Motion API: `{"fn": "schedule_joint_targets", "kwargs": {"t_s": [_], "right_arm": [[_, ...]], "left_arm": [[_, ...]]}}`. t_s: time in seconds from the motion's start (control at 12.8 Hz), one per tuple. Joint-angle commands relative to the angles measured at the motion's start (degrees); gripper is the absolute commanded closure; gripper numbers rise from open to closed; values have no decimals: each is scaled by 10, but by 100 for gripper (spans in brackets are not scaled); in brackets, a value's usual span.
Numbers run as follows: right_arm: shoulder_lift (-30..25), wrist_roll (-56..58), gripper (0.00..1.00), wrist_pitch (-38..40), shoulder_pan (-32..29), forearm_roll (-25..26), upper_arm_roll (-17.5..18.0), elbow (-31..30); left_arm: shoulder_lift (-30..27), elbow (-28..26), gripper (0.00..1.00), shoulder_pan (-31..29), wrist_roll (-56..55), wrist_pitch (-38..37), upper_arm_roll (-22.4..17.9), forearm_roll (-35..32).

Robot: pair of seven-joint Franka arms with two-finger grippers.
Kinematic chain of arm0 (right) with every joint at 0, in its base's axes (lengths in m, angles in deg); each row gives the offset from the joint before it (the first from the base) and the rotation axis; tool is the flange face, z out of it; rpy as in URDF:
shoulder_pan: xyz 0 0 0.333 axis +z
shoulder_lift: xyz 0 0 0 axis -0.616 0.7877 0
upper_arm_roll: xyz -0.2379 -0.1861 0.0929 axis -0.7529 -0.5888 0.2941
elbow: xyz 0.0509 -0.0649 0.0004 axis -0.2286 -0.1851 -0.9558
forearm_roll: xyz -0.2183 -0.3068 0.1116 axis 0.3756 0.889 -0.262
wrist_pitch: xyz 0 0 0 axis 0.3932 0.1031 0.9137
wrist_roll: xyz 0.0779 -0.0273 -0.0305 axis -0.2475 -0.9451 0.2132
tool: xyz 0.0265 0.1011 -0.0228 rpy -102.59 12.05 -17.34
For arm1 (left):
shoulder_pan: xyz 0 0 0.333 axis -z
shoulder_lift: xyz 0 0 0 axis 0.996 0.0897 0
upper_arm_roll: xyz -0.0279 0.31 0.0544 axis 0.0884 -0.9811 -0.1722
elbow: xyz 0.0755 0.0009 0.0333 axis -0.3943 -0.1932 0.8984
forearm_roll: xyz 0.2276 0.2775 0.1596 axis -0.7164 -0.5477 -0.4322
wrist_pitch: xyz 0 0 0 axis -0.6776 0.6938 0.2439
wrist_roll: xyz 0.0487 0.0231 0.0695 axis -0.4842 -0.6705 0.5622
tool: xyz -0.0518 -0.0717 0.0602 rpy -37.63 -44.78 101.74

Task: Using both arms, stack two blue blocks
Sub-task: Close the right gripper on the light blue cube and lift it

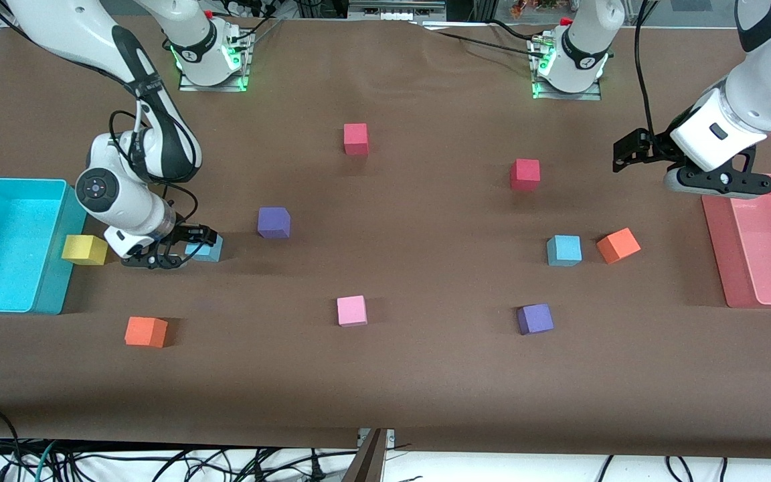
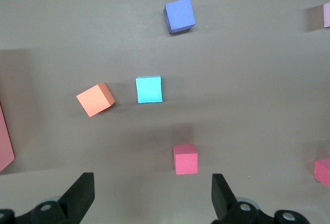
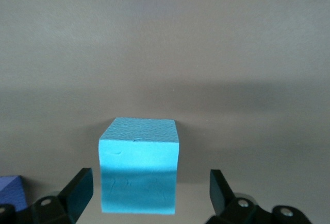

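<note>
The blue block beside the cyan bin has to be stacked with the other blue block (image 1: 564, 250), so my right gripper needs to grab it by its opposite sides next.
One blue block (image 1: 210, 250) lies near the right arm's end of the table, beside the cyan bin. My right gripper (image 1: 188, 249) is low at the table, open, with its fingers on either side of this block (image 3: 139, 180) and not touching it. The second blue block (image 1: 564, 250) lies toward the left arm's end, beside an orange cube (image 1: 618, 246). My left gripper (image 1: 623, 152) is open and empty, up in the air over the table by the pink bin. Its wrist view shows that block (image 2: 149, 89) well ahead of its fingers (image 2: 82, 195).
A cyan bin (image 1: 51, 294) and a yellow cube (image 1: 84, 250) are close to my right gripper. A pink bin (image 1: 717, 254) stands at the left arm's end. Two purple cubes (image 1: 274, 222) (image 1: 535, 318), two red cubes (image 1: 356, 138) (image 1: 525, 174), a pink cube (image 1: 351, 310) and another orange cube (image 1: 146, 331) are scattered about.
</note>
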Motion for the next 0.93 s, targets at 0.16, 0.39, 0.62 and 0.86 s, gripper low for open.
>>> {"fn": "schedule_joint_targets", "kwargs": {"t_s": [0.16, 0.39, 0.62, 0.86], "right_arm": [[23, -6, 2, -10, 3, -6, 8, 8], [26, 0, 100, -5, 4, -6, 11, 9], [24, 6, 100, 16, 10, -5, 11, 18], [21, -3, 100, 99, 39, -6, 19, 92]], "left_arm": [[4, 15, 0, 3, -4, -14, -4, 13], [4, 15, 0, 3, -4, -14, -3, 14], [4, 15, 0, 3, -4, -14, -3, 13], [4, 15, 0, 3, -4, -14, -4, 13]]}}
